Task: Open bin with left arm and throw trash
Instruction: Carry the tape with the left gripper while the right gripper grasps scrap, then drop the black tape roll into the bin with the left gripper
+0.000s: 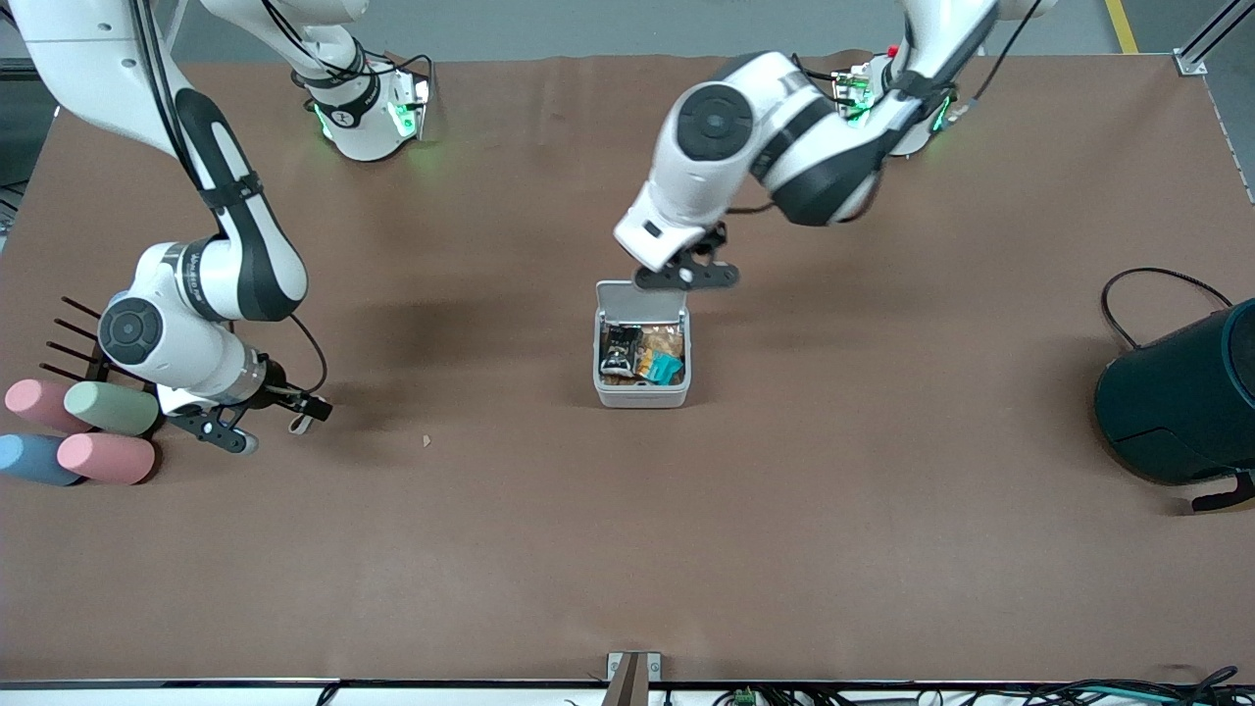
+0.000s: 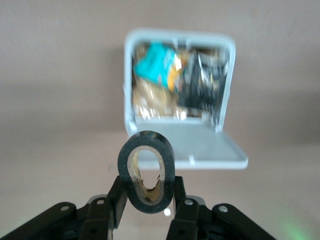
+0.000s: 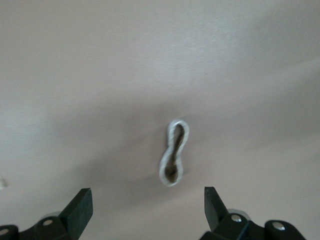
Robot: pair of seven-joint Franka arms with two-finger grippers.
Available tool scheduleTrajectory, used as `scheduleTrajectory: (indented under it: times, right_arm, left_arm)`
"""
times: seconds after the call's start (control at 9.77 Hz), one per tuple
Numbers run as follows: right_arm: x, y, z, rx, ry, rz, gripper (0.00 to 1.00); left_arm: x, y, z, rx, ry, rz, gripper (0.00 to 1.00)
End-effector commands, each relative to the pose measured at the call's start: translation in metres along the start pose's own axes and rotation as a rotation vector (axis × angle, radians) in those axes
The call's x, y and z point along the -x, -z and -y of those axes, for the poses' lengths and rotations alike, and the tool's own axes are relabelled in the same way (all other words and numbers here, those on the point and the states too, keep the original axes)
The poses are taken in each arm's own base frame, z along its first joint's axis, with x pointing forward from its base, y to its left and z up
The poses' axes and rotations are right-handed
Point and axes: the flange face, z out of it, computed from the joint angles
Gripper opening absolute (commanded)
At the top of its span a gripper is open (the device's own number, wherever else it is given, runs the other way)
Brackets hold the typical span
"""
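Note:
The robot's right gripper should next throw the flattened white scrap loop into the bin (image 1: 642,392) as trash, so it should grip the loop by its narrow middle.
The bin (image 1: 642,392) stands mid-table with its lid (image 1: 635,297) flipped open toward the robots' bases. Inside lie a crumpled dark wrapper (image 1: 620,351) and teal and orange scraps. My left gripper (image 1: 686,277) hovers over the open lid, shut on the small black tape roll (image 2: 146,172). The left wrist view shows the open bin (image 2: 227,85) just ahead of the left gripper (image 2: 146,192). My right gripper (image 1: 279,420) is open, low over the table at the right arm's end. The flattened white scrap loop (image 3: 174,152) lies on the table ahead of the right gripper (image 3: 146,205), between the lines of its fingers.
Several pastel cylinders (image 1: 83,431) and a black pronged rack (image 1: 74,333) sit beside the right gripper. A large dark teal round container (image 1: 1181,402) with a black cable stands at the left arm's end. A tiny tan scrap (image 1: 426,441) lies on the brown table.

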Motion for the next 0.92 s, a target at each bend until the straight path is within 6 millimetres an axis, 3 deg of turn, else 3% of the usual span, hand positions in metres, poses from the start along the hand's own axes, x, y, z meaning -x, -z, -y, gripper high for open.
scheduleTrajectory:
  times: [0.0,0.1,0.2,0.41,0.51,0.61,0.72,0.82]
  right_arm:
    - [-0.007,-0.038,-0.019,-0.005,0.029,0.000,0.97]
    - [-0.006,-0.049,-0.017,-0.009,0.031,-0.004,0.84]
    - [-0.005,-0.056,-0.015,-0.008,0.034,0.002,0.64]
    - [-0.006,-0.056,-0.019,-0.005,0.027,0.009,0.10]
    - [-0.007,-0.056,-0.019,-0.006,0.027,0.008,0.00]
    - [-0.019,-0.039,-0.012,-0.016,0.032,-0.026,0.00]
    - [-0.024,-0.027,0.000,-0.008,0.042,-0.006,0.00]
    - [-0.028,-0.012,0.017,0.001,0.057,0.015,0.00]
  left_arm:
    - [-0.044,-0.021,0.020,-0.073,-0.070,-0.062,0.00]
    - [-0.064,-0.044,0.017,-0.063,-0.045,-0.096,0.00]
    - [-0.069,-0.072,0.002,-0.025,-0.014,-0.089,0.00]
    - [-0.066,-0.091,-0.008,-0.050,-0.022,-0.110,0.00]
    - [-0.065,-0.096,-0.008,-0.055,-0.001,-0.107,0.01]
    - [-0.064,-0.100,-0.007,-0.061,0.011,-0.103,0.26]
    - [-0.062,-0.107,-0.006,-0.071,0.010,-0.095,0.95]
    - [-0.060,-0.106,-0.007,-0.073,0.014,-0.095,1.00]
